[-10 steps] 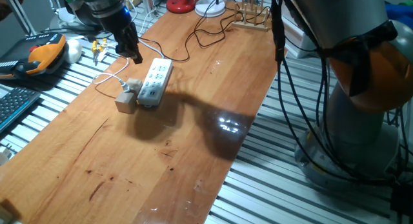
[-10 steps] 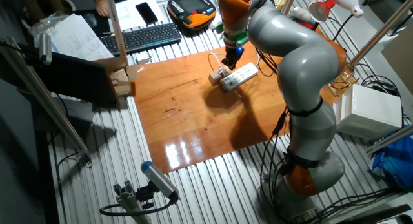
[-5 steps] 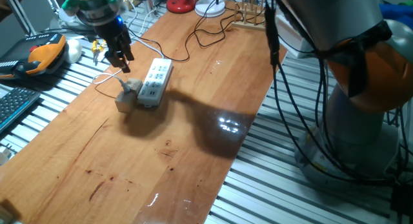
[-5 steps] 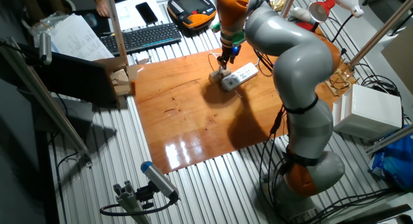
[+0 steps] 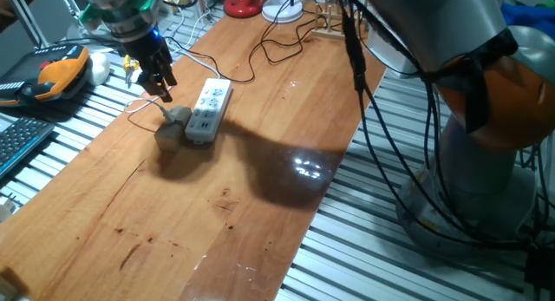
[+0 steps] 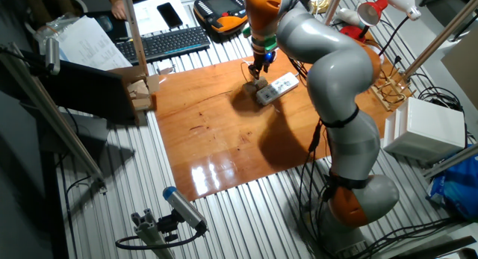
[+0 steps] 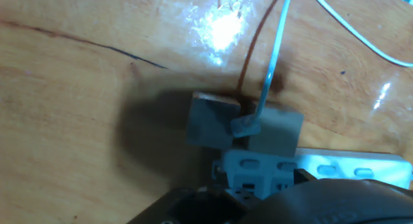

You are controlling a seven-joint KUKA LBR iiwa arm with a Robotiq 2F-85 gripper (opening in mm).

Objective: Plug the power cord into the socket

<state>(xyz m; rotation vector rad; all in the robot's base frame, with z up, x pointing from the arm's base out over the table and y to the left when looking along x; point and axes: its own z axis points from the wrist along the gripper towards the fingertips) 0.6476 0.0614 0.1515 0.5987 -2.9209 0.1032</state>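
I need to grab the white plug next with my gripper, by its body at the cord's end (image 5: pixel 169 116), and then plug the power cord into the socket (image 5: pixel 208 106).
The white power strip (image 5: pixel 208 110) lies on the wooden table, also visible in the other fixed view (image 6: pixel 277 86) and the hand view (image 7: pixel 348 167). Two tan blocks (image 5: pixel 172 127) sit against its near end. The thin white power cord (image 5: pixel 139 107) loops on the table. In the hand view the cord (image 7: pixel 276 43) runs down to its small plug (image 7: pixel 245 126), which rests on top of the blocks (image 7: pixel 213 121). My gripper (image 5: pixel 163 91) hovers just above the blocks and plug, fingers apart and empty. It also shows in the other fixed view (image 6: pixel 255 71).
A thin black cable (image 5: pixel 260 49) winds from the strip toward the back of the table. A red lamp base (image 5: pixel 244 3), a white disc and a wooden rack (image 5: pixel 338 23) stand at the far end. An orange pendant (image 5: pixel 56 71) lies left of the table.
My gripper has moved down and slightly left to just above the blocks and plug. The strip, blocks and cord have not moved.
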